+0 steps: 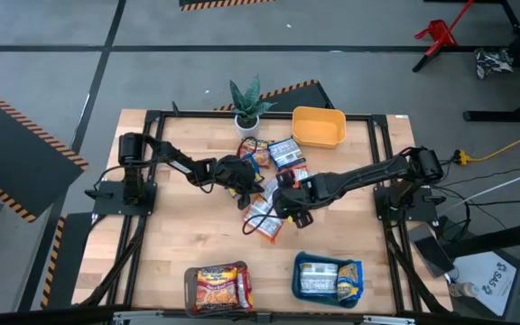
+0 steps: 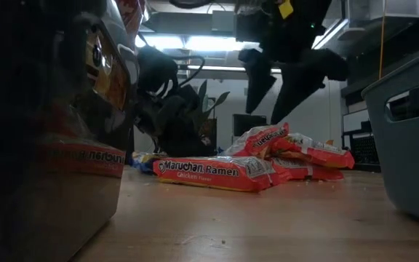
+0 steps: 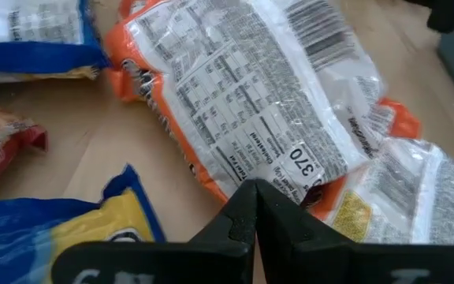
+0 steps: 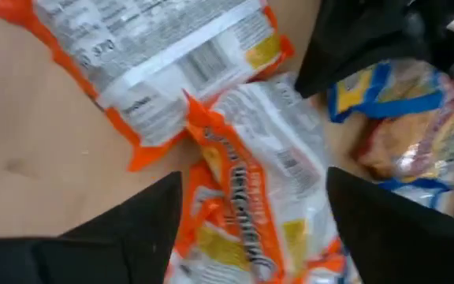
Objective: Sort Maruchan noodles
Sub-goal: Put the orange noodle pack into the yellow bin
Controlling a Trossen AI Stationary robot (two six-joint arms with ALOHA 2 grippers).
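The robot's right gripper should next grab the orange packet by its lettered orange edge and white back, so it can sort the packet into the yellow tray [image 1: 319, 126].
Several Maruchan noodles packets lie in a heap [image 1: 273, 171] at the table's middle, orange, blue and red ones, some with the white back up. My left gripper [image 3: 255, 197] is shut, low at the heap's left side, its tips at the edge of an orange packet [image 3: 243, 95] that lies back-up. My right gripper [image 4: 251, 229] hangs open above the heap's near right part, its two fingers wide apart on either side of an orange packet [image 4: 251, 173] below them. The low view shows those fingers [image 2: 257, 80] clear above the heap [image 2: 297, 149]. My left gripper has its shut fingertips at the near edge of the orange packet's white back [image 3: 278, 170], slanting down toward it. I cannot tell whether they touch it. The packet lies flat on other packets and the table.
A yellow tray [image 1: 319, 126] and a potted plant [image 1: 246, 104] stand at the far edge. At the near edge are a brown tray [image 1: 217, 287] and a teal tray [image 1: 328, 278], both with packets inside. Bare wood lies to the heap's left and right.
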